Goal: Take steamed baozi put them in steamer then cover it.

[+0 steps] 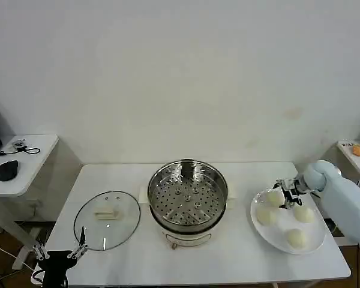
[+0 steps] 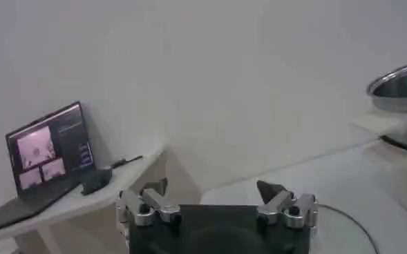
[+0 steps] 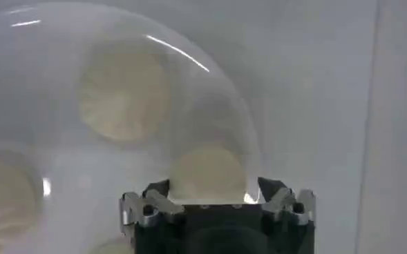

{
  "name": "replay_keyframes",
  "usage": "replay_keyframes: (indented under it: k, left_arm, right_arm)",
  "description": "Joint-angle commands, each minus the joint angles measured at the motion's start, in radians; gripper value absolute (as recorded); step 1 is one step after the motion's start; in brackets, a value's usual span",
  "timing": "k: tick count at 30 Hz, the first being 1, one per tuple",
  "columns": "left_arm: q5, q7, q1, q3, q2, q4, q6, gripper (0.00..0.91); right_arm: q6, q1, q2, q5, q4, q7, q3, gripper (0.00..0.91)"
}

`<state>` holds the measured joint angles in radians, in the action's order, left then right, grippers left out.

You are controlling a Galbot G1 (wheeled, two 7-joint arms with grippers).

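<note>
I need to pick up the creamy-white baozi next with my right gripper, between its fingers by the baozi's rounded sides, to fill the steamer (image 1: 186, 197).
Four steamed baozi lie on a white plate (image 1: 317, 240) at the table's right end. My right gripper (image 1: 279, 194) is down at the plate's far left, open, its fingers either side of one baozi (image 1: 272, 198); in the right wrist view that baozi (image 3: 209, 169) sits between the fingertips of the right gripper (image 3: 215, 185). The other three baozi (image 1: 266, 216) (image 1: 303, 213) (image 1: 296, 238) lie loose. The steamer (image 1: 186, 197) stands empty at the table's middle. The cover (image 1: 107, 219) lies flat to its left. My left gripper (image 1: 60, 252) hangs open near the front left corner.
A low side table (image 1: 30, 162) on the left carries a black mouse (image 1: 8, 170) and a laptop (image 2: 48, 148). A shelf at the far right holds an orange object (image 1: 359, 150). Bare tabletop lies between steamer and plate.
</note>
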<state>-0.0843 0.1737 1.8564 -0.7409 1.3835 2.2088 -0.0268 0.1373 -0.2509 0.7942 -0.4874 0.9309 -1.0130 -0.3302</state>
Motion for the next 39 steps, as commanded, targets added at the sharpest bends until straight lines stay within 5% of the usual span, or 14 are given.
replay_keyframes:
  k: [1,12,21,29,39]
  left_arm:
    - [0.002,0.002,0.0,0.001,0.002,0.001,0.0,0.907]
    - [0.003,0.007,0.002,0.004,0.0,0.003,0.003,0.907]
    - [0.005,0.007,-0.005,0.012,-0.003,-0.001,0.001,0.907]
    - [0.006,0.009,-0.009,0.013,-0.007,-0.007,0.0,0.907]
    - [0.015,0.009,-0.004,-0.018,-0.009,0.007,-0.003,0.907]
  right_arm:
    - [0.004,0.015,0.011,-0.008,-0.014,0.001,-0.019,0.685]
    - [0.009,0.075,-0.092,0.082,0.088,-0.046,-0.073,0.695]
    - [0.003,0.366,-0.196,0.293,0.281,-0.057,-0.271,0.695]
    - [0.014,0.66,-0.072,0.481,0.389,-0.016,-0.587,0.695]
    - [0.059,0.822,0.144,0.599,0.42,0.043,-0.8,0.695]
